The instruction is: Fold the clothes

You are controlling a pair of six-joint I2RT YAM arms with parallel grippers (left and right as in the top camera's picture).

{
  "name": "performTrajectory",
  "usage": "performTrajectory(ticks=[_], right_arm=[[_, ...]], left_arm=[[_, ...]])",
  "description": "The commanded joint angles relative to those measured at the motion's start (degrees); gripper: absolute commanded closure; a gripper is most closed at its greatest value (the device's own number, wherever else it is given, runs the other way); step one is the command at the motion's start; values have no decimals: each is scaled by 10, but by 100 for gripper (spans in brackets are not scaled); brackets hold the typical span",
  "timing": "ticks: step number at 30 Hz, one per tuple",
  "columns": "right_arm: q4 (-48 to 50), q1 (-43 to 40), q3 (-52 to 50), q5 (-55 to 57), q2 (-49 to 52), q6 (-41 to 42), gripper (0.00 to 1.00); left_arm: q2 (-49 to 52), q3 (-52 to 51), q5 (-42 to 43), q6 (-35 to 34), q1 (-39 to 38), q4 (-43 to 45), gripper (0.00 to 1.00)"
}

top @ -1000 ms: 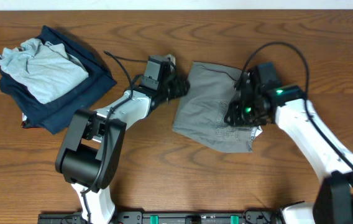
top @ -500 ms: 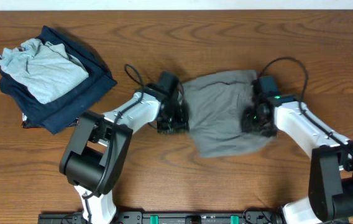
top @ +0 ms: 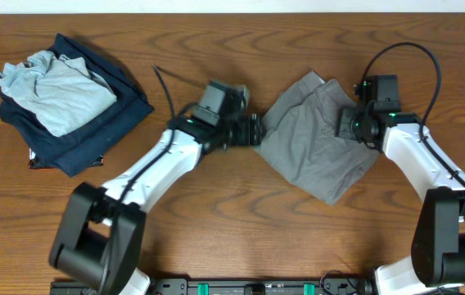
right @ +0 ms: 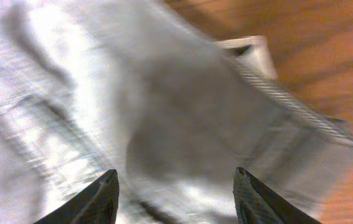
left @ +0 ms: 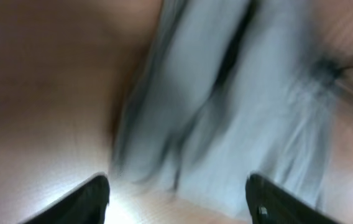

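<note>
My left gripper grabs the grey shorts (top: 314,147) by their edge facing the navy garment next, so the cloth trails and lays over it.
The grey shorts (top: 314,147) lie wrinkled on the wooden table, right of centre, turned so that one corner points toward the front. My left gripper (top: 255,131) is open at their left edge. In the left wrist view, bare table shows between its fingers (left: 176,205), with the blurred shorts (left: 226,93) just beyond. My right gripper (top: 349,128) is open over the shorts' upper right part. The right wrist view shows its fingers (right: 176,199) spread above the cloth (right: 164,93), with a white-lined edge (right: 251,53) farther off.
A dark navy folded garment (top: 93,131) with a pale grey-blue shirt (top: 56,90) on top lies at the far left. The table's back edge (top: 232,10) runs along the top. Black cables loop above both arms.
The shorts were stretched between both grippers half a second ago. Now both grippers are open and the shorts lie loose, shifted right and rotated. My right gripper has moved toward the back, and my left gripper has risen.
</note>
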Motion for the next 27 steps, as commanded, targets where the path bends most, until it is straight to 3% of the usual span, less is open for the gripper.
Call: performTrajectory(ticks=[1, 8, 17, 27], right_arm=[[-12, 24, 8, -39, 6, -18, 41], [-22, 46, 7, -35, 6, -18, 37], [-45, 47, 7, -35, 6, -18, 36], [-46, 47, 7, -35, 6, -18, 36]], left_arm=[[6, 2, -36, 98, 15, 62, 24], [82, 16, 35, 166, 18, 126, 14], [171, 75, 144, 160, 10, 169, 7], [223, 78, 174, 135, -5, 179, 5]])
